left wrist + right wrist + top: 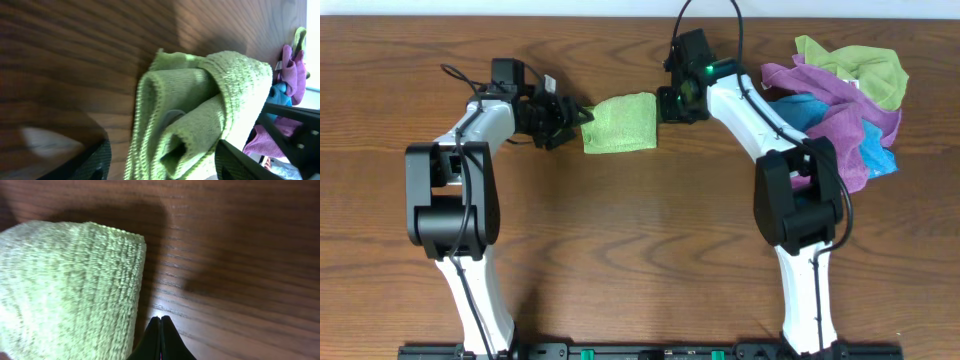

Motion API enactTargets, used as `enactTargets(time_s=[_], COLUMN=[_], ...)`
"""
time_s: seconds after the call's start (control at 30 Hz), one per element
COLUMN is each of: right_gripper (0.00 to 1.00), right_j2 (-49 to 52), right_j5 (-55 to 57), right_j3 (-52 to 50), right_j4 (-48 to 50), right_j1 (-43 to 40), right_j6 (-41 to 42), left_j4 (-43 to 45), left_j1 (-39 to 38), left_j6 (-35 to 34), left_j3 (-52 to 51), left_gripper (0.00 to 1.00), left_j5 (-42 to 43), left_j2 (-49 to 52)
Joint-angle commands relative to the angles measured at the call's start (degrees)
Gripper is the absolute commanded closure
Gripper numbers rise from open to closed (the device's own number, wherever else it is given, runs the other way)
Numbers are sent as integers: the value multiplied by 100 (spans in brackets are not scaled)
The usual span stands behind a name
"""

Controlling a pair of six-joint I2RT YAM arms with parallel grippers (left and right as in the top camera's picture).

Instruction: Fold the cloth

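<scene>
I need to set the cloth aside still folded, so next I should take the green cloth's bunched folded end (587, 117) (169, 148) with my left gripper, layers together.
A green cloth (620, 123) lies folded into a small rectangle on the wooden table. My left gripper (578, 116) is at the cloth's left edge, open, its two fingers either side of the bunched folded end (200, 115). My right gripper (668, 105) is at the cloth's right edge, shut and empty, its closed fingertips (160, 319) on the bare wood just beside the cloth (65, 290).
A heap of other cloths, purple (840, 105), blue (810, 110) and green (865, 65), lies at the far right of the table, next to the right arm. It also shows in the left wrist view (290, 80).
</scene>
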Motion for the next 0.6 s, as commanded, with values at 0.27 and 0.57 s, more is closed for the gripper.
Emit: enactTargets(time_s=[0.27, 0.57], right_gripper=[99, 99], right_j2=[411, 433], right_j5=[-855, -914], right_j3=[-31, -17], right_j4=[330, 341], right_j1=[234, 321], right_j6=[144, 140], left_j4=[-17, -216], left_j1=[-297, -295], left_j6=[-238, -234], left_j3=[-15, -15], left_gripper=[31, 50], left_j5=[-81, -363], left_j2=[212, 212])
